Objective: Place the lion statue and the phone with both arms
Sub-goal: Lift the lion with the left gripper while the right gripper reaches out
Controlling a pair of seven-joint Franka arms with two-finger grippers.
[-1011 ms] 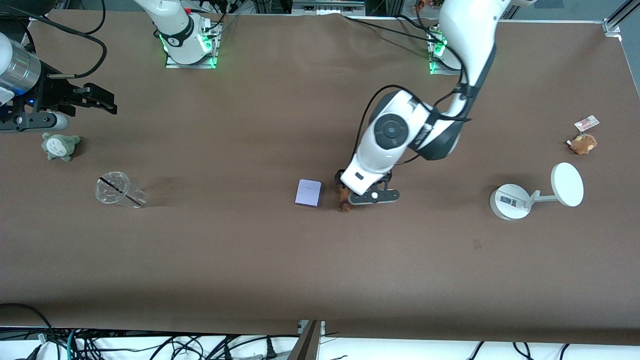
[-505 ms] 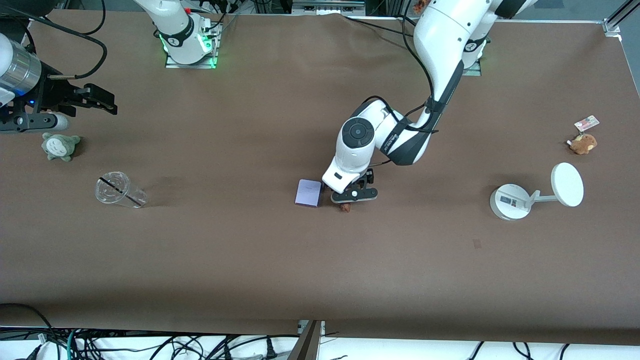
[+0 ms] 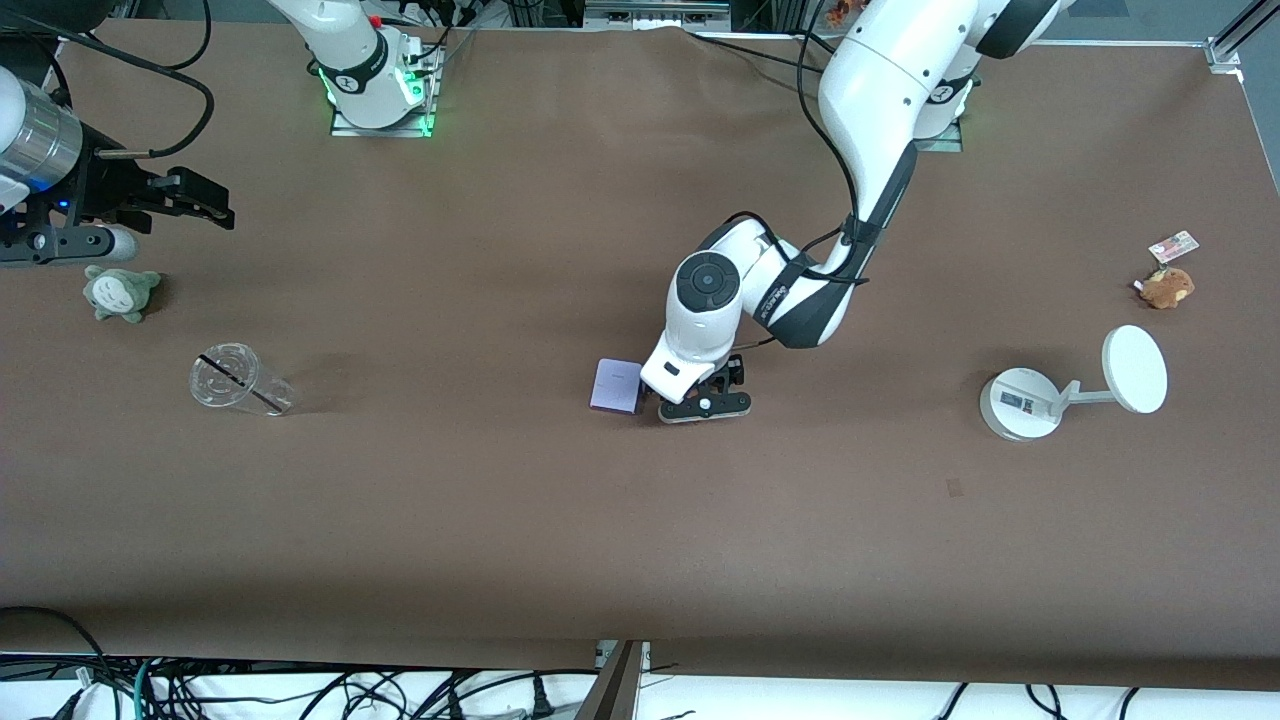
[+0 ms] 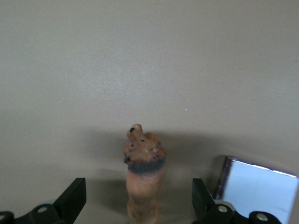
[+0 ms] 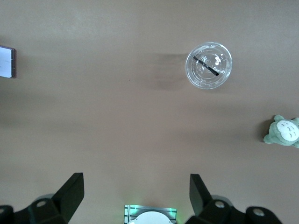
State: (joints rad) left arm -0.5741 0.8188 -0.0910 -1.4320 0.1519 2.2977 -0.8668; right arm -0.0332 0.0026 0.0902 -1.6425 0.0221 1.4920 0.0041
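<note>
The lion statue's body [image 4: 144,191] stands between the fingers of my left gripper in the wrist view, below its dark mane [image 4: 145,165], so I should close that gripper on the lion statue.
The lion statue [image 4: 144,173], orange-brown with a darker mane, stands on the brown table between the wide-open fingers of my left gripper [image 4: 138,189] without touching either finger. In the front view my left gripper [image 3: 703,404] sits low over the middle of the table and hides the lion. The phone [image 3: 616,386], a pale lavender slab, lies flat right beside it toward the right arm's end; it also shows as phone [image 4: 256,187] and phone [image 5: 6,61]. My right gripper [image 3: 212,203] waits open, up over the right arm's end of the table, with nothing between its fingers [image 5: 70,191].
A clear cup [image 3: 238,380] with a black straw and a grey-green plush [image 3: 120,292] sit at the right arm's end. A white round-based stand [image 3: 1020,403] with a disc and a brown plush [image 3: 1167,286] with a card tag are at the left arm's end.
My left gripper has shifted toward the phone and settled around the lion, which now hides beneath it in the front view. The right arm has not moved.
</note>
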